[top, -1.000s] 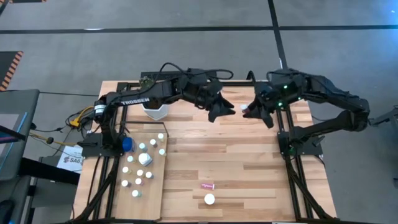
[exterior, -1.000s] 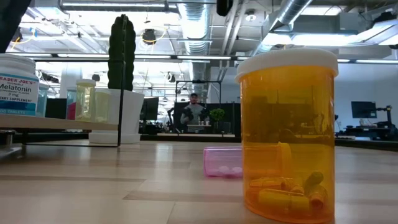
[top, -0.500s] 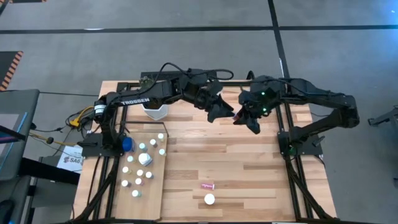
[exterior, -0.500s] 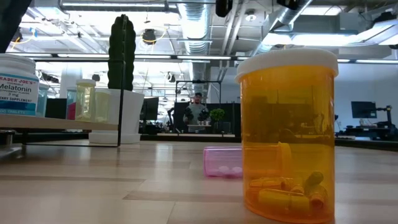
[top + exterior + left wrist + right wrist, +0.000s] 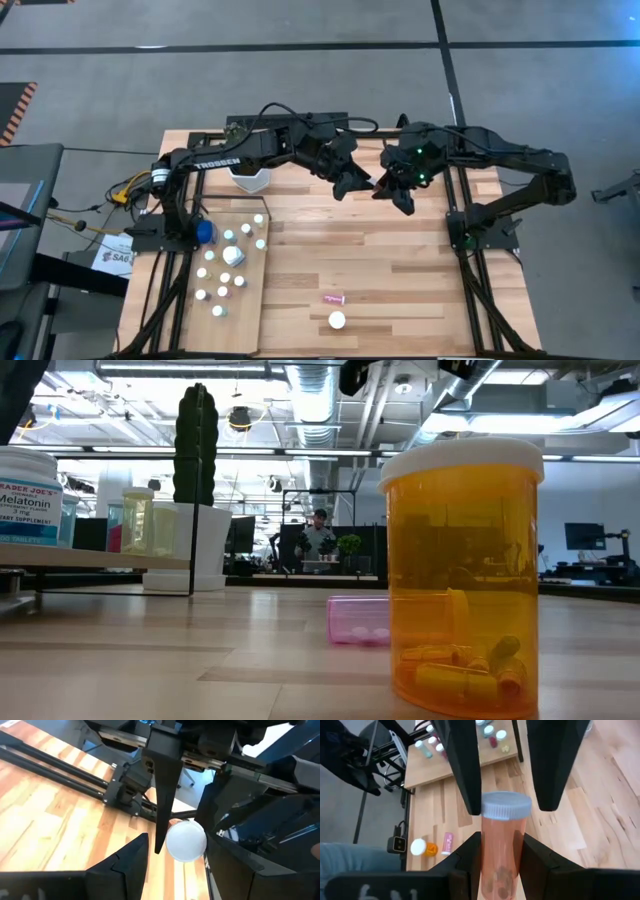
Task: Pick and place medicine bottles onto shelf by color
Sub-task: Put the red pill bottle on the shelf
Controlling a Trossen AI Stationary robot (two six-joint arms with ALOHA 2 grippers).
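Observation:
My left gripper's fingers stand on either side of the white cap (image 5: 373, 182) (image 5: 185, 841), so it is now time for the left gripper to close on it.
High over the table's far middle, my right gripper (image 5: 387, 188) is shut on a medicine bottle (image 5: 502, 857) with a pinkish-orange body and a white cap (image 5: 185, 841). My left gripper (image 5: 356, 182) faces it, open. Its fingers (image 5: 466, 770) stand on either side of the cap, with a gap showing at one side. The shelf (image 5: 243, 318), a pale board at the table's left, carries several bottles. An amber bottle (image 5: 337, 320) stands near the front edge, and a pink one (image 5: 334, 298) lies on its side beside it. My right gripper pinches the bottle's body (image 5: 502, 870) between its two fingers, below the cap. The fingers reach toward the table's left, slanting down, and lie across the bottle. The bottle is lifted clear of the table, its cap end pointing at my left gripper.
A white pot (image 5: 249, 178) with a tall cactus stands far left, beyond the shelf. A blue object (image 5: 204, 232) sits by the shelf's left edge. Black frame rails run along both table sides. Bare planks lie under the grippers. A person (image 5: 318, 538) stands far off in the room.
My right gripper has gone toward the table's left and a little down, carrying the bottle toward my left gripper. The cap now stands between the left fingers. My left gripper has stayed in place and tipped slightly.

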